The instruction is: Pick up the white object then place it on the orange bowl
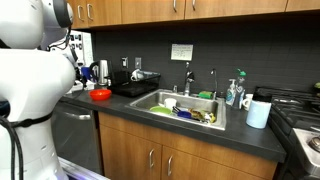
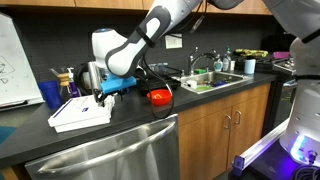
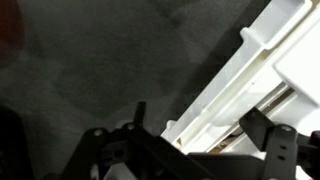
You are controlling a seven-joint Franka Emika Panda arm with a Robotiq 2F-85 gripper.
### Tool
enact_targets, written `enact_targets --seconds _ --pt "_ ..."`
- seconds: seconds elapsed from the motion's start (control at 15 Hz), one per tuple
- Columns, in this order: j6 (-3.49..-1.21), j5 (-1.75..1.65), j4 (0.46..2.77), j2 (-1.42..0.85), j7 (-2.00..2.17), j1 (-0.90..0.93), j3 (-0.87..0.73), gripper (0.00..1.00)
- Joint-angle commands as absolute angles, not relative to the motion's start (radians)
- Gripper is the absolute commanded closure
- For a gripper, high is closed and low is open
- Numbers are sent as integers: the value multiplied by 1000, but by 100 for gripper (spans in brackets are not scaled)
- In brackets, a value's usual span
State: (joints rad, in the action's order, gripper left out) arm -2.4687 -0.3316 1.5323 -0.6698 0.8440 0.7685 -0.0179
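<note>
The white object's side edge is between my gripper's open fingers in the wrist view, so my gripper should now close on that side edge.
The white object [image 2: 80, 114] is a flat, white, box-like tray lying on the dark counter, left of the orange bowl [image 2: 160, 97]. The bowl also shows in an exterior view [image 1: 101, 95], small, glossy and red-orange. My gripper [image 2: 104, 90] hangs low over the right end of the white object. In the wrist view the gripper [image 3: 200, 132] is open, and a corner of the white object [image 3: 262, 62] lies between the two dark fingers. The left finger stands a little apart from the object's edge. In an exterior view my own white arm hides the object.
A blue cup [image 2: 50, 95] stands behind the white object. A coffee maker [image 2: 68, 82] and a kettle are at the back wall. A sink [image 1: 185, 108] full of dishes lies further along the counter, with a white cup [image 1: 258, 113] beyond it.
</note>
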Motion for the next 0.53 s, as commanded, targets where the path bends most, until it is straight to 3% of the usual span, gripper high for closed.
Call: enact_targets --seconds 0.0,0.47 --pt "-2455 -336 1534 -661 852 778 -25 38" --pt "-2451 -331 1531 -655 841 761 -29 93"
